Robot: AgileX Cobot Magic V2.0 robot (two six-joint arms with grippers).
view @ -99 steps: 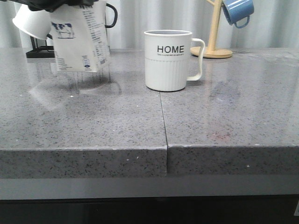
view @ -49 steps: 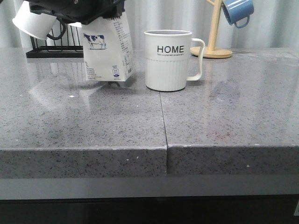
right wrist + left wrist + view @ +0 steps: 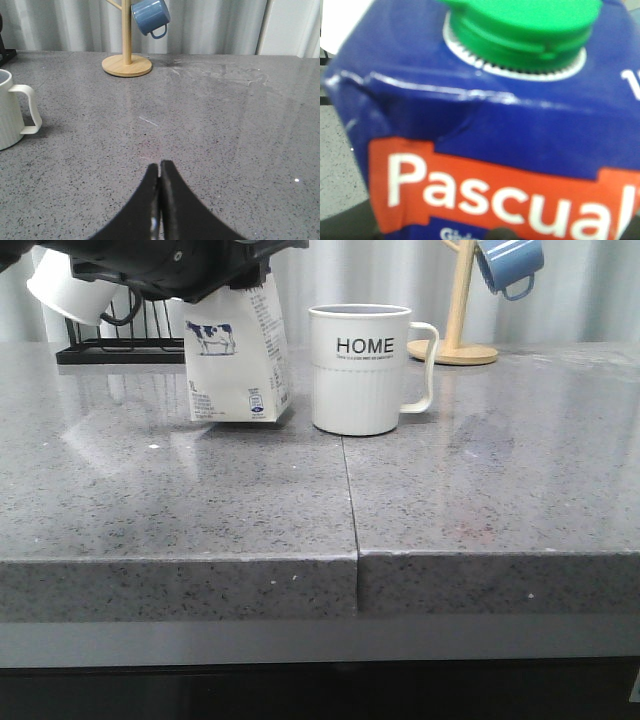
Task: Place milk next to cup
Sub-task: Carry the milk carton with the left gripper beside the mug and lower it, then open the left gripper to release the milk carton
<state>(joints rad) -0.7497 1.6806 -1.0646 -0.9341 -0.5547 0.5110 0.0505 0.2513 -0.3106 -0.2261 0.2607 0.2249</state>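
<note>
My left gripper should open now. The carton's base [image 3: 236, 416] is at the counter beside the cup [image 3: 360, 370], so the carton would stand there.
The milk [image 3: 236, 365] is a white carton with a cow picture, just left of the cup with a narrow gap between them. It leans slightly, and its base is at the counter surface. My left gripper [image 3: 228, 282] is shut on the carton's top and hides it in the front view. The left wrist view is filled by the carton's dark blue top [image 3: 485, 100] with its green cap [image 3: 520, 25]. The cup [image 3: 360, 370] is a white "HOME" mug with its handle to the right; it also shows in the right wrist view [image 3: 7, 112]. My right gripper [image 3: 160, 169] is shut and empty above the counter, right of the cup.
A wooden mug tree [image 3: 460, 310] with a blue mug [image 3: 510, 262] stands at the back right. A black wire rack [image 3: 110, 340] and a white mug [image 3: 65, 285] are at the back left. A seam [image 3: 350, 500] runs down the grey counter.
My left gripper has carried the milk to the right and down, from the far left above the counter to just beside the cup. The carton now stands straighter. The cup has not moved.
</note>
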